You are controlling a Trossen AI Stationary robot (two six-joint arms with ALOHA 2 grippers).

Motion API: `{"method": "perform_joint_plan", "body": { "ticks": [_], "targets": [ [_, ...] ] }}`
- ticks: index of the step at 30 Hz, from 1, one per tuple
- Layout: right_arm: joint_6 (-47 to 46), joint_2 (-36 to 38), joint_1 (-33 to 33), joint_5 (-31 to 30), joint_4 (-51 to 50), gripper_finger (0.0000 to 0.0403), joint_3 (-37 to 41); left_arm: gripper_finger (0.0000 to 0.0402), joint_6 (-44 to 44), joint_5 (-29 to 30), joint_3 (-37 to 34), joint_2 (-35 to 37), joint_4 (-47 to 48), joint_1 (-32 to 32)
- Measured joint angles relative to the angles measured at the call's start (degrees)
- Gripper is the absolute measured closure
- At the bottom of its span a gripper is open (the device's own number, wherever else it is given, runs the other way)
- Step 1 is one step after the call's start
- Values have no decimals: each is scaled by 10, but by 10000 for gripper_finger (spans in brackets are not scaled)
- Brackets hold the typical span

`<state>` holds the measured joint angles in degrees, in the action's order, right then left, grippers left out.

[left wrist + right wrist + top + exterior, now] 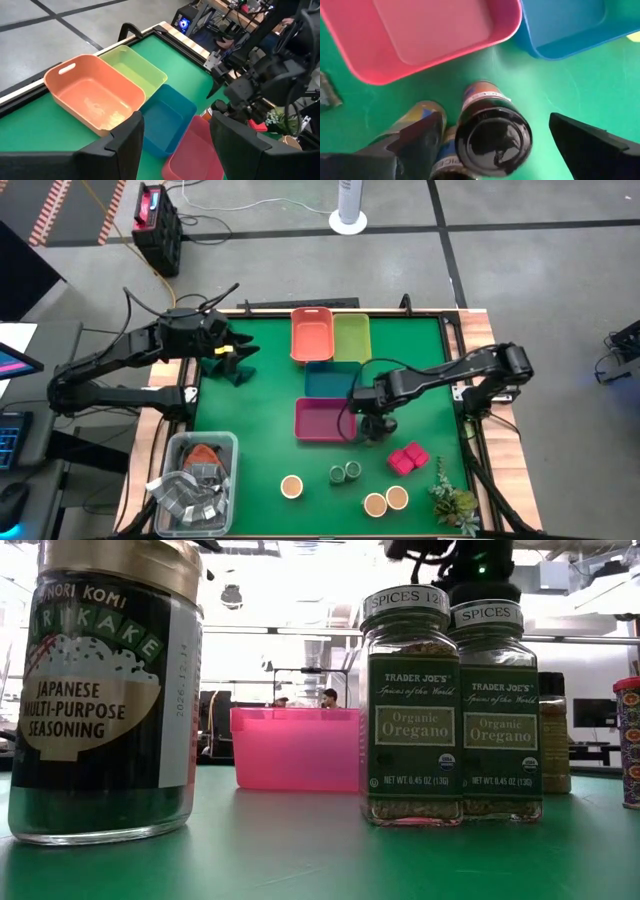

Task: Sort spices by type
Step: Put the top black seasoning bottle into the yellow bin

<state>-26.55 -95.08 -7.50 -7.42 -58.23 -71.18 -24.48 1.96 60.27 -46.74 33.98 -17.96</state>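
My right gripper grabs the jar by its black lid [496, 141] next, to sort this spice into a tray [437, 30].
My right gripper [375, 423] [495, 120] is open and points down over a cluster of three dark jars beside the pink tray [320, 420]. Its fingers stand on either side of one dark-lidded jar [492, 137] without touching it. Two more jars [417, 117] [445, 160] stand close by. Two green-lidded jars [345, 472], three tan-topped jars [291, 486] [375, 503] [397, 497] and two pink-lidded patterned tins [407, 459] stand on the near part of the table. My left gripper [238, 360] [177, 125] is open and empty at the far left.
Orange [311, 335], yellow-green [351, 337], blue [330, 380] and pink trays sit grouped at the table's middle and far side. A clear bin [195, 480] with packets stands at the near left. A leafy sprig [455, 500] lies at the near right.
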Motion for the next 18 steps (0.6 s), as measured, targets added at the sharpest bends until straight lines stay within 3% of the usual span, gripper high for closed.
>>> {"method": "perform_joint_plan", "body": {
  "ticks": [5,15,18],
  "targets": [
    [-3,-17,5,14,-5,37,2,185,0,0,0,0,0,0],
    [0,-16,20,35,-6,163,2,185,0,0,0,0,0,0],
    [1,-16,20,36,-17,175,-1,185,0,0,0,0,0,0]
  ]
}}
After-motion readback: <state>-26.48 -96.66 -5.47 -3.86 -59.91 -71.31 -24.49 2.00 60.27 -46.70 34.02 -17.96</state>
